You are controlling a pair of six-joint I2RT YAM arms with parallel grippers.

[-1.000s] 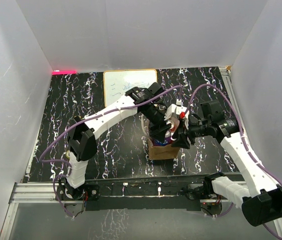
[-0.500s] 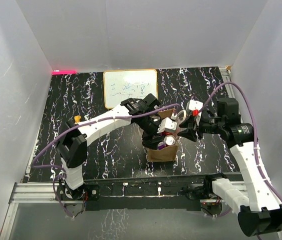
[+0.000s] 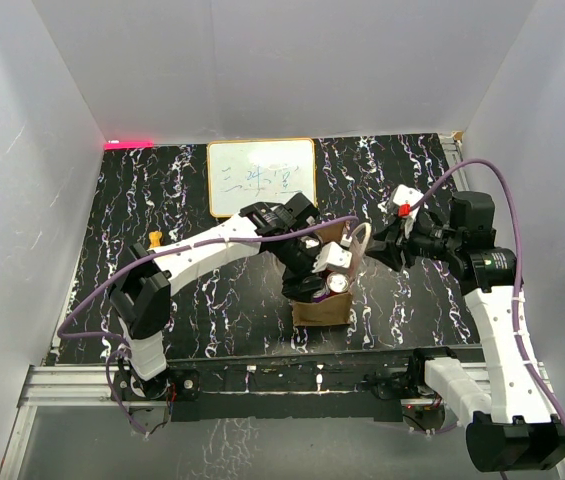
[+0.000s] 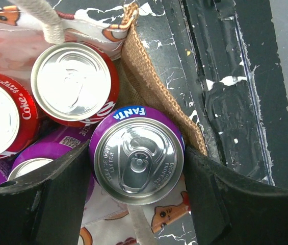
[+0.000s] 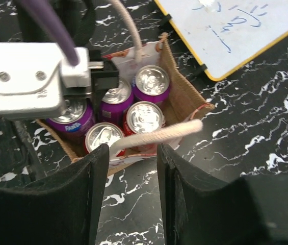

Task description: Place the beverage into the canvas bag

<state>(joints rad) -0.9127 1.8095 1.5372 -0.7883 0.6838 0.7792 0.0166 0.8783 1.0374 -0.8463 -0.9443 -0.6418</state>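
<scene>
The purple Fanta can point(image 4: 136, 161) is inside the tan side of the bag and would stay there, so my left gripper needs to let go of the can.
The canvas bag point(image 3: 322, 308) stands upright near the table's front middle, tan with a cat-print lining and cream handles. It holds several cans, red Coke point(image 4: 75, 81) and purple ones. My left gripper point(image 3: 324, 272) reaches down into the bag, its jaws against both sides of a purple Fanta can point(image 4: 136, 161) at the bag's tan wall point(image 4: 154, 97). That can also shows in the right wrist view point(image 5: 75, 120). My right gripper point(image 3: 387, 248) is open and empty, to the right of the bag. A cream handle point(image 5: 159, 135) hangs free beyond its fingertips point(image 5: 132, 153).
A yellow-framed whiteboard point(image 3: 262, 177) lies flat behind the bag and also shows in the right wrist view point(image 5: 235, 30). A small orange object point(image 3: 152, 238) sits at the left. The metal rail point(image 3: 292, 380) runs along the front edge. White walls enclose the table.
My right gripper has drawn back up and to the right, away from the bag, and the handle hangs free. My left gripper has gone down into the bag with the Fanta can.
</scene>
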